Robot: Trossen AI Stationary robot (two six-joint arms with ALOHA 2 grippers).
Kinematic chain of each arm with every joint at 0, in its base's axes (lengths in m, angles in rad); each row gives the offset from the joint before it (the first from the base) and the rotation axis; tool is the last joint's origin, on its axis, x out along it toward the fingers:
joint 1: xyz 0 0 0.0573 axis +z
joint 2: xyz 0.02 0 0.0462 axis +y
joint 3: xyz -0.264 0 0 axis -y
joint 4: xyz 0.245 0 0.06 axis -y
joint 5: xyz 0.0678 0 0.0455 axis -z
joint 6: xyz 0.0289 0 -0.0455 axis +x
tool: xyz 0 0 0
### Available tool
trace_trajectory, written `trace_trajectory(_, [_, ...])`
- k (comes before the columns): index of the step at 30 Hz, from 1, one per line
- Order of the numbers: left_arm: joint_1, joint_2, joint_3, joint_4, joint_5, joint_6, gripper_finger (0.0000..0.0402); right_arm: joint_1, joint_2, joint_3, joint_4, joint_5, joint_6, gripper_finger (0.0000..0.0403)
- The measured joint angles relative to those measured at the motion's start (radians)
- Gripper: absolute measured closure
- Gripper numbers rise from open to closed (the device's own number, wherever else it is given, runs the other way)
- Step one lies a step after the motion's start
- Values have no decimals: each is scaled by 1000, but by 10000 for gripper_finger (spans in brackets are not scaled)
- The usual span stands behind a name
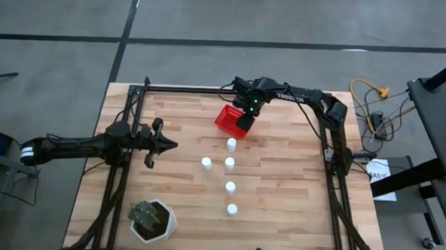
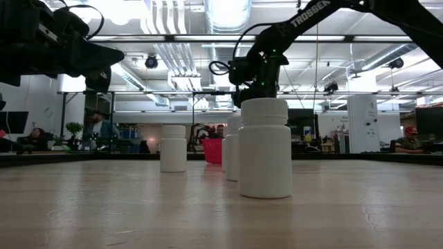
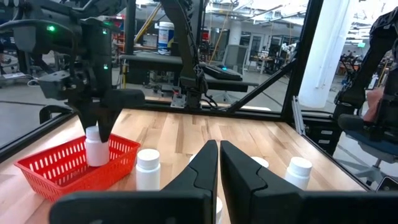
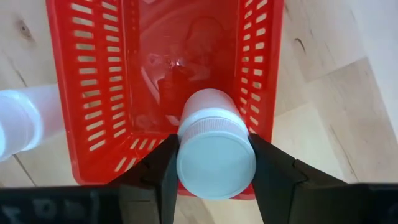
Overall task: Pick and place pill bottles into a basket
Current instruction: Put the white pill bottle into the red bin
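Observation:
My right gripper opens next, since the white bottle stands low inside the red basket's sides and would rest there.
The red basket stands on the table at the far middle; it also shows in the right wrist view and the left wrist view. My right gripper is over the basket's near right end, shut on a white pill bottle. Several more white pill bottles stand upright on the table nearer the front, the closest to the basket just beside it. My left gripper is shut and empty, to the left of the bottles. My right gripper pinches the bottle at its capped top between its two fingers, one on each side. The fingers point down from above. The bottle is upright inside the basket; the basket wall hides whether its base is on the floor.
A white plant pot with a green plant stands at the near left. The dark frame posts run along the table's left and right sides. Bare wood lies to the right of the bottle row.

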Motion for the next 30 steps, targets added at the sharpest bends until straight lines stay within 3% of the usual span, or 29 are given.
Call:
trace_trajectory(6, [0,0,0,1,0,-1,401,0,1,0,-8,0,-26,259])
trace_trajectory(12, [0,0,0,2,0,-1,401,0,1,0,-10,0,-15,181])
trace_trajectory(16, [0,0,0,2,0,-1,401,0,1,0,-13,0,-15,151])
trace_trajectory(30, [0,0,0,0,0,-1,401,1,1,73,-78,-1,-19,165])
